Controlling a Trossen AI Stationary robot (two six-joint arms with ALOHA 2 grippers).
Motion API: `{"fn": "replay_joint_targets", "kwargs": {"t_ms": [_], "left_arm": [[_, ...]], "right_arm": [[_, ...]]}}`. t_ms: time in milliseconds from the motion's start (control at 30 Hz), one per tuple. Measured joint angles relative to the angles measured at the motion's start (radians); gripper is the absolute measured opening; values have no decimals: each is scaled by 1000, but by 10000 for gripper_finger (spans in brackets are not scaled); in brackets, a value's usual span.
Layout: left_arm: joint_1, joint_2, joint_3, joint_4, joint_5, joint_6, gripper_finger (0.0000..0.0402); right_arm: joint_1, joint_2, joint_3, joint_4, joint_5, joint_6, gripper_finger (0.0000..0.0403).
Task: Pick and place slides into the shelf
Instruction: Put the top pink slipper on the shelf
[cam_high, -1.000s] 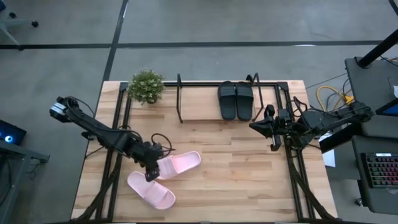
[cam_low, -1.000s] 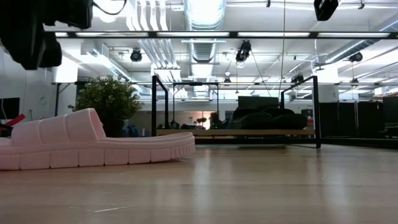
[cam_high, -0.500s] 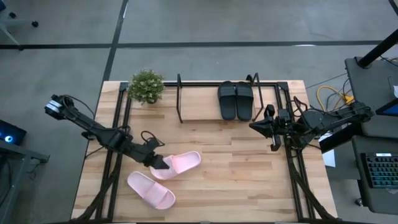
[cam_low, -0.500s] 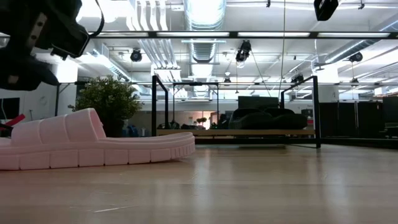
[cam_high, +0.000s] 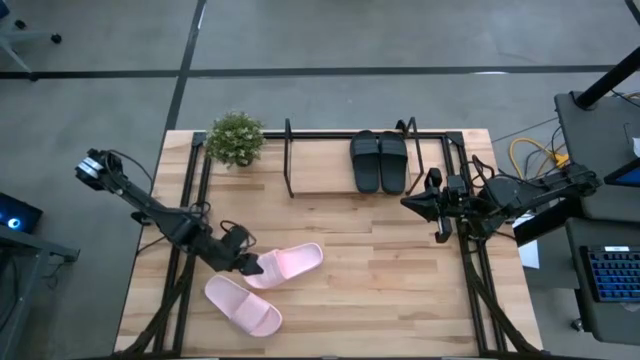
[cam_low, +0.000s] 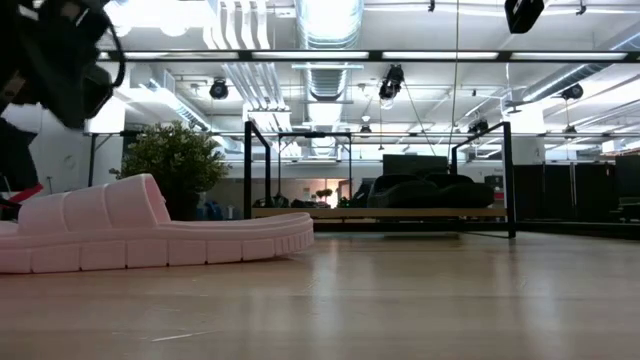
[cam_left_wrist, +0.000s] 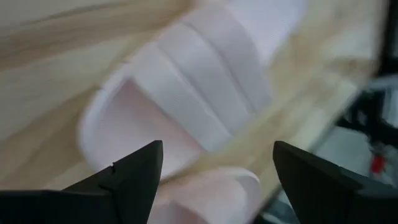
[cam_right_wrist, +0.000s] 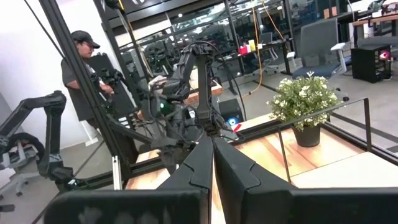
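Note:
My left gripper's fingers are above the strap edge (cam_high: 270, 270), and the other slide (cam_high: 243, 305) shows below. My left gripper needs to go lower before it closes on the farther slide.
Two pale pink slides lie on the table at the near left, one (cam_high: 285, 264) slanting behind the other (cam_high: 243, 305). My left gripper (cam_high: 250, 264) stands open and raised above the farther one's strap end. In the left wrist view its gap (cam_left_wrist: 217, 152) faces the ribbed strap (cam_left_wrist: 205, 93), with the other slide (cam_left_wrist: 211, 193) just below. Whether a finger touches, I cannot tell. The black pair (cam_high: 379, 160) rests sole down on the shelf (cam_high: 320, 185) at the far edge. My right gripper (cam_high: 408, 203) waits shut at the right, its fingers (cam_right_wrist: 212, 149) together.
A potted plant (cam_high: 236, 138) stands at the far left corner beside the shelf. Black frame rails run along the table's left (cam_high: 185, 250) and right (cam_high: 470, 270) sides. Bare wood (cam_high: 380, 280) lies between the pink slides and the right arm. A person (cam_right_wrist: 87, 68) stands beyond the table.
My left gripper has sunk a little and turned, so that it now points slantwise down at the farther pink slide's strap end. Both pink slides lie where they were.

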Motion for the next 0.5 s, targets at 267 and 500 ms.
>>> {"fn": "replay_joint_targets", "kwargs": {"t_ms": [267,500], "left_arm": [[-13,79,0,17,-68,-69,290],[-16,155,-1,100,-70,-83,290]], "right_arm": [[0,0,0,0,0,-1,8],[0,0,0,0,0,-3,8]]}}
